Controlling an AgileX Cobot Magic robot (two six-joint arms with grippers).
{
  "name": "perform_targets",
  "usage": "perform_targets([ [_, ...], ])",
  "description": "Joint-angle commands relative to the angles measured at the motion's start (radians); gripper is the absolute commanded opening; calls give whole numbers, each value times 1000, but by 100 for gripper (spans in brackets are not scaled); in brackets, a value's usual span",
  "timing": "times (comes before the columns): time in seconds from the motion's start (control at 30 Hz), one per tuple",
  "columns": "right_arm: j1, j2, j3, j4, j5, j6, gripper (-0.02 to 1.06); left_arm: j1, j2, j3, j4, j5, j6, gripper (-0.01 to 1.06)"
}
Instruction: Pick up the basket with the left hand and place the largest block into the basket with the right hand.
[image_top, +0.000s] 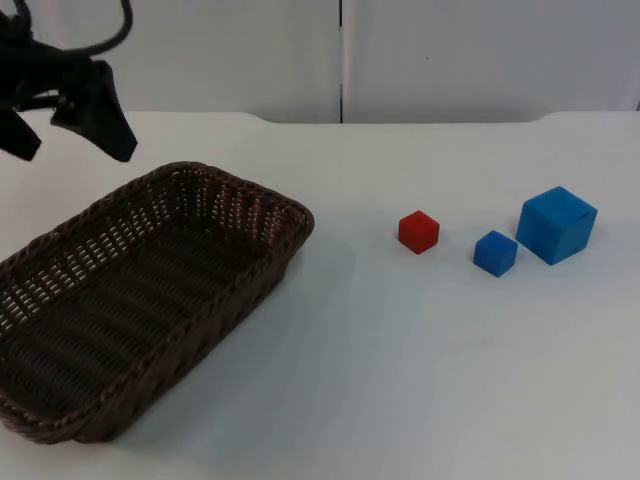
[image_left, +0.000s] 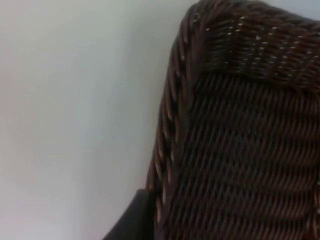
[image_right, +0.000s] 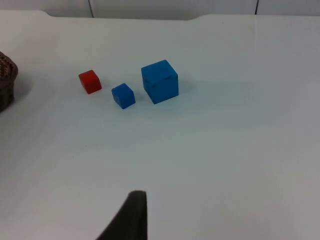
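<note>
I need to grab the basket next with my left gripper by its long side's rim (image_top: 85, 212). The basket's inside then stays free for the large blue block (image_top: 557, 225).
A brown wicker basket (image_top: 150, 290) lies on the table at the left, with nothing in it. My left gripper (image_top: 68, 138) hangs open above and just behind the basket's far rim, holding nothing. The left wrist view has the basket's rim corner (image_left: 175, 115) close up, beside a black fingertip (image_left: 132, 220). At the right stand three blocks apart from each other: a red block (image_top: 418, 232), a small blue block (image_top: 495, 252) and the large blue block (image_top: 556, 225). My right gripper (image_right: 131, 217) waits well back from the red block (image_right: 90, 81), small blue block (image_right: 123, 95) and large blue block (image_right: 160, 81).
The white table (image_top: 400, 380) ends at a grey partition wall (image_top: 450, 50) behind. One end of the basket (image_right: 6, 80) lies left of the blocks in the right wrist view. Bare table lies between the basket and the blocks.
</note>
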Motion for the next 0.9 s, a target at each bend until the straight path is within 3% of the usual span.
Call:
perform_targets([
  [0.0,2,-4,2,-1,-3,3,105,0,59,-49,20,17,6,102],
  [0.5,2,-4,2,-1,-3,3,105,5,236,-184,102,62,-23,102],
  [0.87,2,-4,2,-1,-3,3,105,5,304,-186,152,116,3,98],
])
